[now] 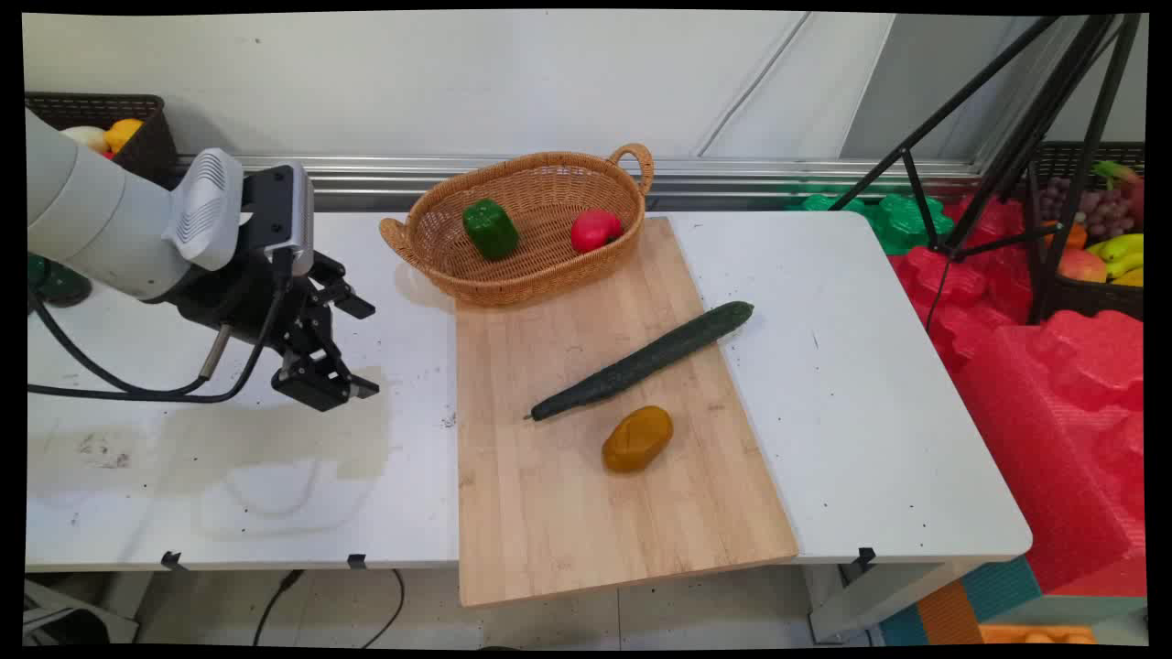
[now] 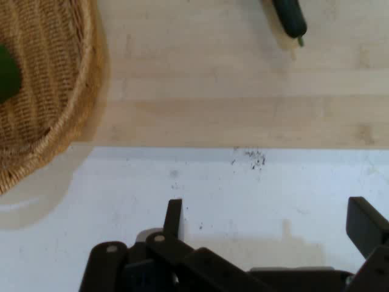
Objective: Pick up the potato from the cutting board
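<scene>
I will lift the brown potato from the cutting board [image 1: 595, 494], and for that I will next grab it with my gripper around its rounded middle [image 1: 637, 438].
My black gripper [image 1: 352, 352] hangs open and empty above the bare white table [image 1: 403, 384], left of the wooden cutting board [image 1: 595, 494]. In the hand view its two fingers [image 2: 174, 216] stand wide apart over the table, with the board's edge [image 2: 243, 115] ahead. A long dark green cucumber [image 1: 644, 361] lies slantwise on the board, and its tip [image 2: 290, 18] shows in the hand view. A brown potato [image 1: 637, 439] sits just below the cucumber. The wicker basket [image 1: 540, 275] at the board's far end holds a green pepper [image 1: 490, 229] and a red apple [image 1: 595, 230].
The basket's rim [image 2: 48, 121] fills the hand view's upper left. A dark crate of fruit [image 1: 119, 133] stands at the back left. Red foam blocks [image 1: 1053, 366], a black tripod [image 1: 1007, 137] and another fruit crate [image 1: 1099, 238] lie beyond the table's right edge.
</scene>
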{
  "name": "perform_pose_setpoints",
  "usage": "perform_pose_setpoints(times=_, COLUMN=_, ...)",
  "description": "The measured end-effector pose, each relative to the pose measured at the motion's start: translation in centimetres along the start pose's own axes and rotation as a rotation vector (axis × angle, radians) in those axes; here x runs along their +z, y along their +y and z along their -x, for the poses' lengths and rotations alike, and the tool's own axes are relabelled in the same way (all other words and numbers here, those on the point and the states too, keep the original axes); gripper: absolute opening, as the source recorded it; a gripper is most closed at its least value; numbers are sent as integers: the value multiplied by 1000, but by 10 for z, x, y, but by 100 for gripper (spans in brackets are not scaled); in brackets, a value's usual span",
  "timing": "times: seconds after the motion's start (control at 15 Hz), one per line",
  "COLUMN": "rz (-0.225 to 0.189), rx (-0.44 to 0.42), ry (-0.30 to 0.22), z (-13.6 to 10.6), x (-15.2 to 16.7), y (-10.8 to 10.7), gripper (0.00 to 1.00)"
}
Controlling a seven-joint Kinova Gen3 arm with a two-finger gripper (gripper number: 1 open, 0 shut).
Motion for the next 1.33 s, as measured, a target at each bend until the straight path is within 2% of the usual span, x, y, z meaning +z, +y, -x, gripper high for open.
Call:
perform_pose_setpoints(times=0.33, rz=13, rx=10, ry=64, z=-22, x=-5, y=9, gripper=100)
perform_pose_setpoints(times=0.67, rz=35, rx=19, ry=131, z=-54, x=-6, y=22, gripper=100)
perform_pose_setpoints(times=1.0, rz=54, rx=20, ry=157, z=-82, x=8, y=38, gripper=100)
perform_pose_setpoints(times=1.33, rz=72, rx=-2, ry=157, z=-110, x=38, y=53, gripper=100)
